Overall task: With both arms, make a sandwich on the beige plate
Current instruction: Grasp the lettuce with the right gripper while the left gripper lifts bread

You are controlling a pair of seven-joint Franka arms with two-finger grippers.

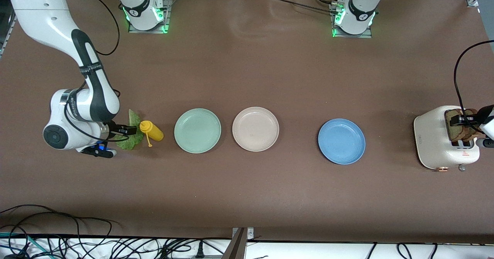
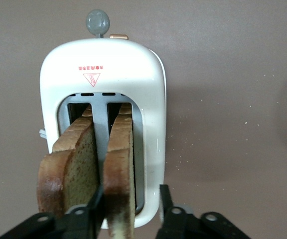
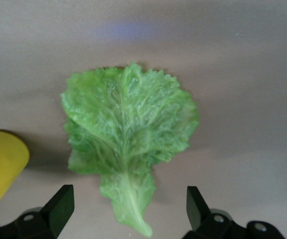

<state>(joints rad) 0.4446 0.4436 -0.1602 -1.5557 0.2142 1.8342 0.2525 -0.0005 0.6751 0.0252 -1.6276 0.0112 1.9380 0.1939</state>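
Observation:
I should grab the lettuce leaf with my right gripper by its narrow stem (image 3: 130, 201) next, because the leaf's ruffled top spreads wider than the gripper's open fingers.
Two brown bread slices (image 1: 463, 127) stand in the slots of a white toaster (image 1: 436, 135) at the left arm's end of the table. My left gripper (image 2: 130, 206) is open over the toaster. Its fingers straddle one slice (image 2: 119, 159): one finger is between the two slices, the other is outside the toaster's slot. It also shows in the front view (image 1: 466, 121). A green lettuce leaf (image 3: 128, 132) lies flat on the table at the right arm's end. My right gripper (image 3: 128, 205) is open, low over the leaf's stem; it also shows in the front view (image 1: 128, 130). The beige plate (image 1: 255, 129) is bare mid-table.
A yellow squeeze bottle (image 1: 153, 131) stands beside the lettuce, and it shows at the edge of the right wrist view (image 3: 1, 167). A mint-green plate (image 1: 197, 130) sits next to the beige plate, toward the right arm's end. A blue plate (image 1: 341, 141) sits toward the toaster.

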